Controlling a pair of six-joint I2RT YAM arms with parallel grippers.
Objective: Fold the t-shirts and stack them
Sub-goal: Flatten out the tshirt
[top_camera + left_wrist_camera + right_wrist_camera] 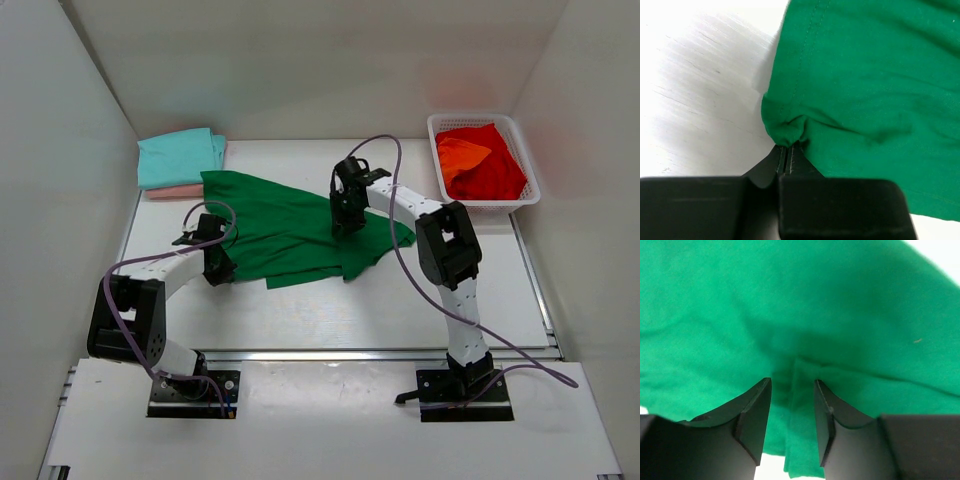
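Observation:
The green cloth's hem would come up along with my left gripper if I lifted it now, because its shut fingers pinch a bunched bit of that hem.
A dark green t-shirt (290, 225) lies spread and rumpled in the middle of the table. My left gripper (218, 272) is at its near left edge. In the left wrist view the gripper (787, 147) is shut on a bunched bit of the green cloth's (865, 75) hem. My right gripper (345, 228) points down over the shirt's right part. Its jaws (792, 385) stand open on either side of a raised fold of the green cloth (790, 300), with gaps on both sides. A folded teal t-shirt (178, 157) lies on a pale pink one (172, 191) at the back left.
A white lattice basket (532, 185) at the back right holds a red t-shirt (495, 170) and an orange one (462, 155). White walls close in the table on the left, back and right. Purple cables loop from both arms.

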